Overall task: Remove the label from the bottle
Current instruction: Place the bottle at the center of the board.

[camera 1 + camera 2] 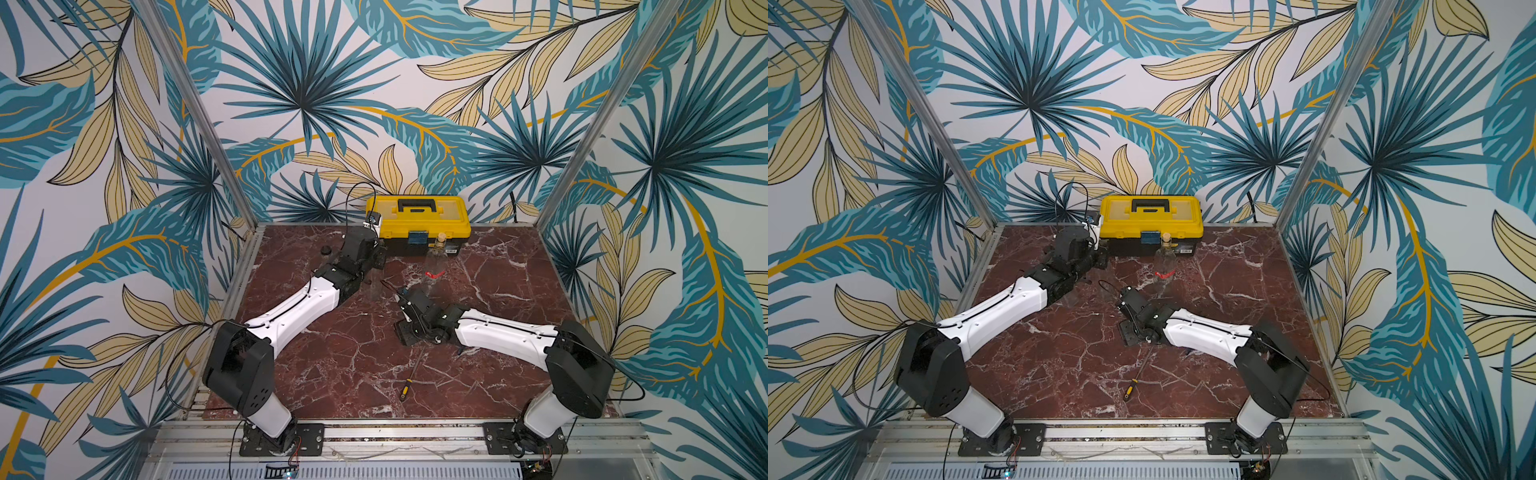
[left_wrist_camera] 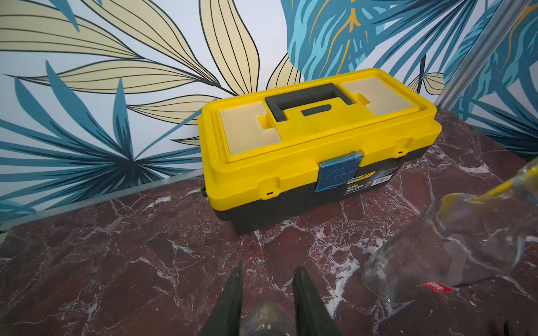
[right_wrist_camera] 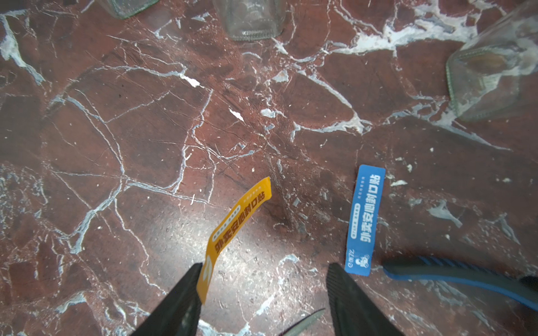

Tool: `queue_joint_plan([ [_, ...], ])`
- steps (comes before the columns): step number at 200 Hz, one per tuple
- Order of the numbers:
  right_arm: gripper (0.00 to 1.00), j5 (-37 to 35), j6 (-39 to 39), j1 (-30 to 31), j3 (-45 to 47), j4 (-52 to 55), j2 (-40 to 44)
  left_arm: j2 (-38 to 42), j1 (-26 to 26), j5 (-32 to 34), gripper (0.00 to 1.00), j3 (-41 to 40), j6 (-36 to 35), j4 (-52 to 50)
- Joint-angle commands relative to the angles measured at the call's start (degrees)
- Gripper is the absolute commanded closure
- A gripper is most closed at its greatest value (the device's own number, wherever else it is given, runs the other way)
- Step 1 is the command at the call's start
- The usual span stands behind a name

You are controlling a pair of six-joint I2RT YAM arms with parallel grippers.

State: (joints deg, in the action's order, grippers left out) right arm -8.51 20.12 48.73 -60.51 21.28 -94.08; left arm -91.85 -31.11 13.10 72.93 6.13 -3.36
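My left gripper is ready to open. It holds the clear glass bottle nearly upright, with the bottle's base close over flat, free marble, so the bottle would stand.
My left gripper is shut on a clear glass bottle, which shows only as a blurred rounded end low between the fingers. My right gripper hangs open just above the marble. A yellow label sticks by one end to the inner face of one finger and curls free over the table. A blue label lies flat beside the other finger. A second clear bottle with a cork and a red label stands upright in front of the toolbox, seen in both top views.
A yellow and black toolbox sits against the back wall. A screwdriver lies near the front middle and a black cap at the back left. Glass bottle bases stand ahead of the right gripper, and a blue-black strip lies beside it.
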Motion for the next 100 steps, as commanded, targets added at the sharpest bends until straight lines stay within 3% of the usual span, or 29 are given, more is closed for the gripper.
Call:
queue_joint_plan([
  [1, 0.32, 0.29, -0.44, -0.11, 0.84, -0.10, 0.22, 1.33, -0.26, 0.96, 0.79, -0.49, 1.14, 3.53],
  [46, 0.32, 0.40, -0.52, -0.09, 0.83, -0.01, 0.13, 1.68, -0.26, 1.22, 0.52, -0.59, 1.50, 3.53],
  [100, 0.32, 0.65, -0.70, -0.10, 0.66, 0.15, 0.17, 3.29, -0.26, 2.42, 0.40, -0.94, 1.44, 3.53],
])
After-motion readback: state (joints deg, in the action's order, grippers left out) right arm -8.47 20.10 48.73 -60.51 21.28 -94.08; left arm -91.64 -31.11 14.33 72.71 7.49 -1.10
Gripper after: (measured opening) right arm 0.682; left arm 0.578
